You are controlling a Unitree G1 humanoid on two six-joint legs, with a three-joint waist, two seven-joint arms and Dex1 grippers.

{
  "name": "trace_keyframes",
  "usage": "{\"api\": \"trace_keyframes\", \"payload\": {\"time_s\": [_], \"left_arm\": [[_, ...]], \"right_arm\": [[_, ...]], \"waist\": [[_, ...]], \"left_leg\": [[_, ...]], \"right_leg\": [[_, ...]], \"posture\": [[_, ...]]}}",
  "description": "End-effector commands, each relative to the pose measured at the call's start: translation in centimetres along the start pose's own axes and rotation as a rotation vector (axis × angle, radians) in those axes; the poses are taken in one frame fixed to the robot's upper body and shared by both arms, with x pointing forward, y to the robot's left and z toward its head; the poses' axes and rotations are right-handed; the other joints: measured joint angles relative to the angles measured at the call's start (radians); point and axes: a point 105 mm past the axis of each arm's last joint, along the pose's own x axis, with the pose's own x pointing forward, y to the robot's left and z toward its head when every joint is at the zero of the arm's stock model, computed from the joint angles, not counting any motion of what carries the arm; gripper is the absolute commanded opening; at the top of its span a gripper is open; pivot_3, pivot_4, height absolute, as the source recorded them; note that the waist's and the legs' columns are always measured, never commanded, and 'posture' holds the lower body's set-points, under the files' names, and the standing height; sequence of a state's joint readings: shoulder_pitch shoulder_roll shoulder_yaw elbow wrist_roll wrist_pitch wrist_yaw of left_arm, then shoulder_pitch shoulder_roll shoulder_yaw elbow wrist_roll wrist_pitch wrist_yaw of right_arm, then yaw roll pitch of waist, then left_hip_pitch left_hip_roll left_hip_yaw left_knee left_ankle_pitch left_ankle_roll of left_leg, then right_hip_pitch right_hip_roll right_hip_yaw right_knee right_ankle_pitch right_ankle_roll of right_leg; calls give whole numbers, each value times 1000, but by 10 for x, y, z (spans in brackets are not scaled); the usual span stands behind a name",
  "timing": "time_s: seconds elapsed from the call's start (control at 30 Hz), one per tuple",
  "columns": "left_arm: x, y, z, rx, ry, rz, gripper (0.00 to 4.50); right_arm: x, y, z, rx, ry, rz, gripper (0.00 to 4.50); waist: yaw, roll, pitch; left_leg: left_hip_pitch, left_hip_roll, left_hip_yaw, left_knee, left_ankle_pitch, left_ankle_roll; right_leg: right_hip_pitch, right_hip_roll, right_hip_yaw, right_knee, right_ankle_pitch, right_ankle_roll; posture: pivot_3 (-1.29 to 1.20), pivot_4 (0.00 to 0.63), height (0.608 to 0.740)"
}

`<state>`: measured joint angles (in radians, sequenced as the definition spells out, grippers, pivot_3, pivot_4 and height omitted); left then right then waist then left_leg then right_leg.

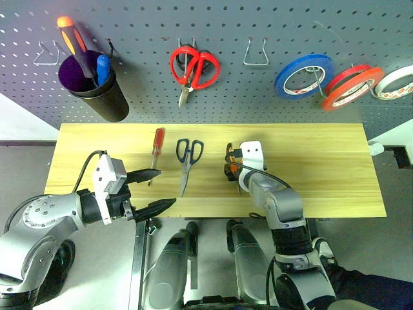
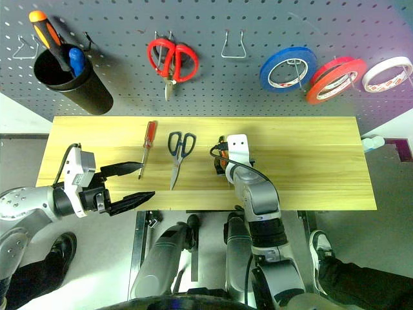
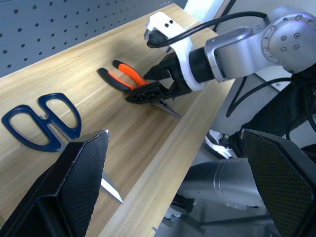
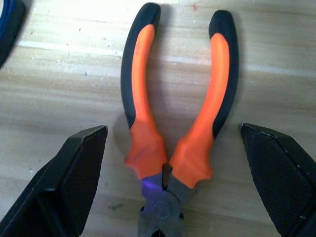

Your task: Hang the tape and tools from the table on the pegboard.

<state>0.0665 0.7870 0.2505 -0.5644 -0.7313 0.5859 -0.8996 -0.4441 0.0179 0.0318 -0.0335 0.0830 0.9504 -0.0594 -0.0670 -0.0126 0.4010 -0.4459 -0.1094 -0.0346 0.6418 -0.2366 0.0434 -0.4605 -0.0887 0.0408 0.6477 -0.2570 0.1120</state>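
The pliers (image 4: 180, 113) should hang on the pegboard, so my right gripper needs to grab the orange grips' lower ends (image 4: 168, 157) beside the pivot next.
The pliers (image 4: 180, 113) with orange-and-black handles lie on the light wood table (image 1: 322, 168), handles pointing toward the pegboard (image 1: 258, 97). My right gripper (image 4: 171, 128) hangs open just over them, one finger on each side of the pliers' head, gripping nothing. Left of the pliers lie the dark blue scissors (image 1: 188, 155) and the red-handled screwdriver (image 1: 157, 145). My left gripper (image 1: 167, 187) is open and empty at the table's near edge, in front of the screwdriver and scissors. The orange-red tape (image 1: 352, 87) hangs on a pegboard hook at the right.
On the pegboard hang a black cup (image 1: 97, 87) holding an orange-and-black screwdriver, red scissors (image 1: 192, 68), a blue roll (image 1: 304, 75) and a white roll (image 1: 395, 82). Bare wire hooks (image 1: 255, 53) stand between the red scissors and the blue roll, and at the far left (image 1: 46, 55).
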Motion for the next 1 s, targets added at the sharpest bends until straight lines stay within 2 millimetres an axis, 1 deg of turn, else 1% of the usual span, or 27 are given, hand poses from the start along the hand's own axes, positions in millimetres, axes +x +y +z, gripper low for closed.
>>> {"api": "trace_keyframes", "payload": {"time_s": [0.03, 0.07, 0.17, 0.33, 0.37, 0.43, 0.6, 0.8, 0.9, 1.0], "left_arm": [[0, -5, 8, 27, -15, -11, 4500], [0, -5, 8, 27, -15, -11, 4500], [0, -6, 8, 28, -12, -11, 4500], [-1, -6, 9, 30, -10, -12, 4500], [-1, -6, 9, 30, -10, -12, 4500], [-1, -5, 9, 33, -6, -10, 4500], [-1, -6, 10, 27, -11, -10, 4500], [-1, -5, 10, 18, -14, -10, 4500], [-1, -4, 9, 18, -14, -9, 4500], [0, -4, 9, 15, -16, -9, 4500]], "right_arm": [[2, -4, -5, -16, 16, -4, 4484], [3, -5, -7, -9, 25, -6, 4484], [3, -8, -11, -10, 38, -18, 3884], [6, -13, -14, -57, 59, -35, 2249], [6, -13, -14, -64, 60, -37, 2129], [6, -12, -18, -45, 80, -25, 2130], [5, -10, -21, -90, 82, -13, 2130], [6, -12, -19, -82, 71, -10, 2130], [6, -14, -14, -74, 43, 0, 2130], [2, -11, -3, 23, -16, 73, 2130]], "waist": [[0, 0, 1], [0, 0, 1], [0, 0, 1], [0, 0, 1], [0, 0, 1], [-1, 0, 1], [0, 0, 1], [0, 0, 1], [0, 0, 1], [0, 0, 1]], "left_leg": [[0, 0, 0, 0, 0, 0], [0, 0, 0, 0, 0, 0], [0, 0, 0, 0, 0, 0], [0, 0, 0, 0, 0, 0], [0, 0, 0, 0, 0, 0], [0, 0, 0, 0, 0, 0], [0, 0, 0, 0, 0, 0], [0, 0, 0, 0, 0, 0], [0, 0, 0, 0, 0, -1], [0, 0, 0, 0, -1, -1]], "right_leg": [[0, 0, 0, 0, 0, 0], [0, 0, 0, 0, 0, 0], [0, 0, 0, 0, 0, 0], [0, 0, 0, 0, 0, 0], [0, 0, 0, 0, 0, 0], [0, 0, 0, 0, 0, 0], [0, 0, 0, 0, 0, 0], [0, 0, 0, 0, 0, 0], [0, 0, 0, 0, 0, 0], [0, 0, 0, 0, 0, 0]], "posture": [[49, 469, 718], [48, 469, 718], [48, 468, 718], [51, 467, 718], [51, 467, 718], [52, 468, 718], [52, 468, 718], [53, 464, 718], [50, 463, 718], [47, 461, 718]]}}
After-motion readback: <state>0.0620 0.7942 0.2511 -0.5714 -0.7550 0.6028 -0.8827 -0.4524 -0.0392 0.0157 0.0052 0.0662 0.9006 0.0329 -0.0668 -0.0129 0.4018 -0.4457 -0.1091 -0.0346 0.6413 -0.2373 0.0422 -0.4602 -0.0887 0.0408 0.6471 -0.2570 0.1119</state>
